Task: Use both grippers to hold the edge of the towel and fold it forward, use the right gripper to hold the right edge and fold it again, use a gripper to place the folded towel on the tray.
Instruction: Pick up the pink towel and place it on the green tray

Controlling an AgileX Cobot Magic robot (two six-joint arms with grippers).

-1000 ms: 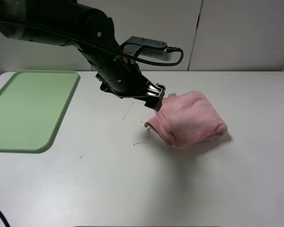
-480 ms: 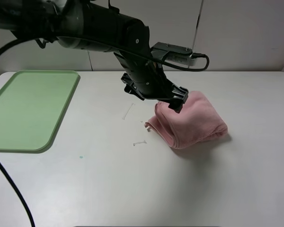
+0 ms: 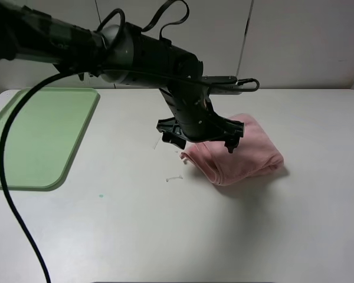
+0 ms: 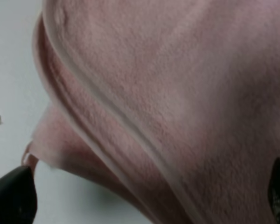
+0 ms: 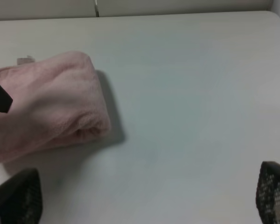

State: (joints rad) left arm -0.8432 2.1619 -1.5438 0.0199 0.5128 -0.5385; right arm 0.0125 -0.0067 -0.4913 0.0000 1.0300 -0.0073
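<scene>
I should next grab the folded pink towel with my left gripper by its hemmed edge [image 3: 202, 164], and then carry the towel to the green tray [image 3: 35, 135].
The pink towel [image 3: 248, 150] lies folded in a thick bundle on the white table, right of centre. My left gripper [image 3: 203, 142] has reached across and hangs open over the towel's left part, one finger [image 3: 176, 140] off its left edge and the other [image 3: 231, 144] over its top. In the left wrist view the towel [image 4: 168, 93] with its hemmed edge [image 4: 107, 112] fills the frame between the open gripper [image 4: 144, 196]. My right gripper [image 5: 144, 198] is open and empty, back from the towel [image 5: 46, 102]; it is out of the exterior view. The pale green tray [image 3: 35, 135] sits at the far left.
Small white scraps [image 3: 174, 178] lie on the table just left of the towel. The left arm's black cable [image 3: 12, 200] hangs down across the left front of the table. A white wall stands behind the table.
The left arm has swung right from beside the towel's left corner and now sits over it, its gripper turned so that the open fingers straddle the towel's left part. The towel has not moved.
</scene>
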